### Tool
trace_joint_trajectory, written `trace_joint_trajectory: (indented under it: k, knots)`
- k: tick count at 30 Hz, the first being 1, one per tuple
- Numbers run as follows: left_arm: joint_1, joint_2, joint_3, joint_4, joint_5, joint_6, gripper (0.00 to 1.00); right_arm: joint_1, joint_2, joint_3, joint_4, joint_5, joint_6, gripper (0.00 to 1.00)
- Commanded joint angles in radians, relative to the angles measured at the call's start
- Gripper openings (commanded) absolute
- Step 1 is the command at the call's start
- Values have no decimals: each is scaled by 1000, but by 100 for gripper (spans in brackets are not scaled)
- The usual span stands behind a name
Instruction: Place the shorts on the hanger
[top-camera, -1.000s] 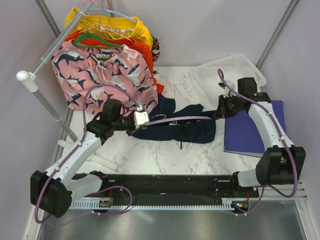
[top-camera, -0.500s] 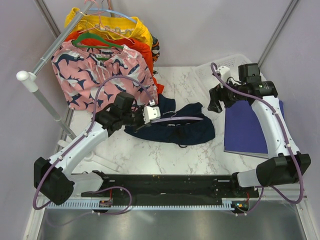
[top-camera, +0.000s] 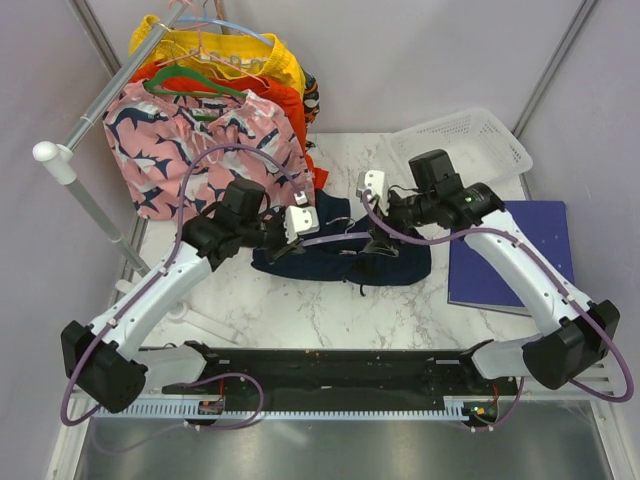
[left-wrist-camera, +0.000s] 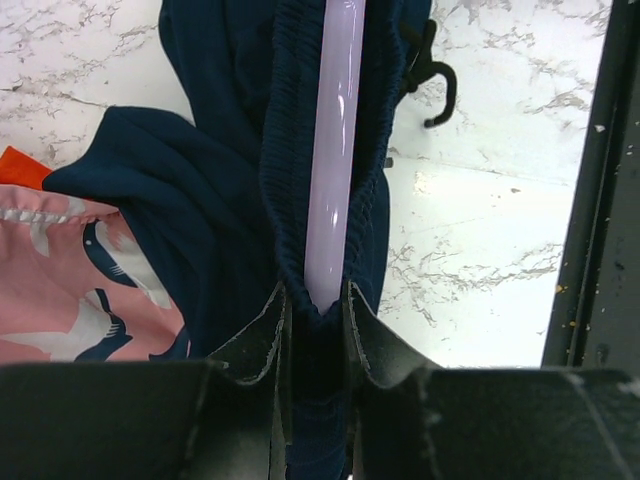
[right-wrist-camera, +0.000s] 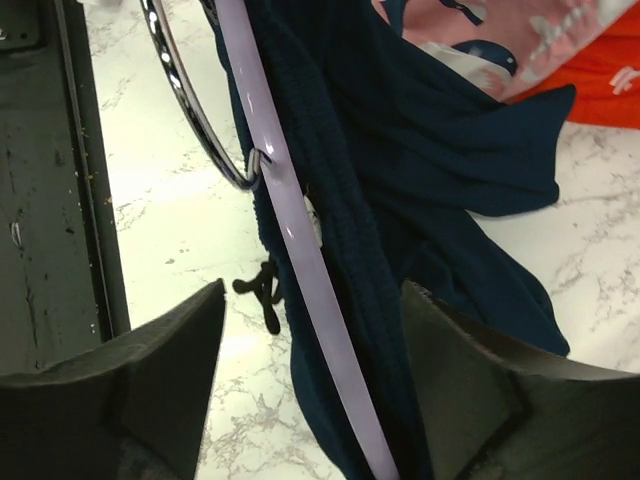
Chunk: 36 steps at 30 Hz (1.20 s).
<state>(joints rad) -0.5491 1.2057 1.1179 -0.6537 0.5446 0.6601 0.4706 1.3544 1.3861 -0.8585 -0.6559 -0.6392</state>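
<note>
The hanger bar runs slantwise through the middle between the open fingers of the robot's right gripper. The right gripper should close now, as it would hold the bar.
The dark navy shorts (top-camera: 345, 255) lie bunched on the marble table, with the pale hanger (top-camera: 340, 238) running along inside the waistband. My left gripper (top-camera: 300, 222) is shut on the left end of the waistband (left-wrist-camera: 275, 150) and of the hanger bar (left-wrist-camera: 335, 150). My right gripper (top-camera: 385, 238) hovers open over the middle of the shorts. Its fingers straddle the hanger bar (right-wrist-camera: 290, 230) and the gathered waistband (right-wrist-camera: 345, 200) without touching them. The hanger's chrome hook (right-wrist-camera: 195, 120) and the black drawstring (right-wrist-camera: 262, 295) show on the near side.
Pink shark-print shorts (top-camera: 200, 150), orange and yellow shorts hang on a rail (top-camera: 95, 115) at the back left. A white basket (top-camera: 470, 140) stands at the back right, beside a blue folder (top-camera: 510, 250). A black mounting rail (top-camera: 340, 370) runs along the near edge.
My right gripper let go of the shorts' right end, opened and swung left to over their middle. The left gripper shifted slightly right, still gripping, and the shorts bunched up.
</note>
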Motion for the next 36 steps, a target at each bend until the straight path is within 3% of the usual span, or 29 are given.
trace_joint_trajectory:
  k: [1,3,4,5,7,8,9,11,18,24,27,32,36]
  knots:
    - [12,-67,46,52,81,-66,2,39,11,-13,90,-8,-36,65]
    - [17,-83,46,54,84,-79,2,42,20,-4,96,19,-10,47]
    - [18,-87,45,51,86,-80,2,43,22,13,93,27,-5,15]
    - [23,-95,39,48,86,-82,2,42,20,22,88,32,1,0]
    - [29,-104,34,34,69,-82,7,43,0,45,84,44,0,0]
    - [37,-109,31,25,66,-83,14,43,-9,53,84,50,3,0]
    - [61,-112,20,22,52,-85,31,43,-26,62,84,59,4,0]
    - [96,-118,20,-4,52,-82,40,36,-40,100,61,56,3,0]
    - [189,-188,85,-116,86,4,54,34,-46,289,-101,30,-4,0]
    - [189,-316,143,-26,124,-100,69,63,18,421,-186,-2,25,0]
    - [189,-336,189,40,115,-163,67,108,57,468,-139,30,154,0]
    - [187,-391,204,175,40,-451,63,187,167,612,-60,55,360,0]
    - [184,-474,152,244,3,-533,62,289,241,715,15,153,498,0]
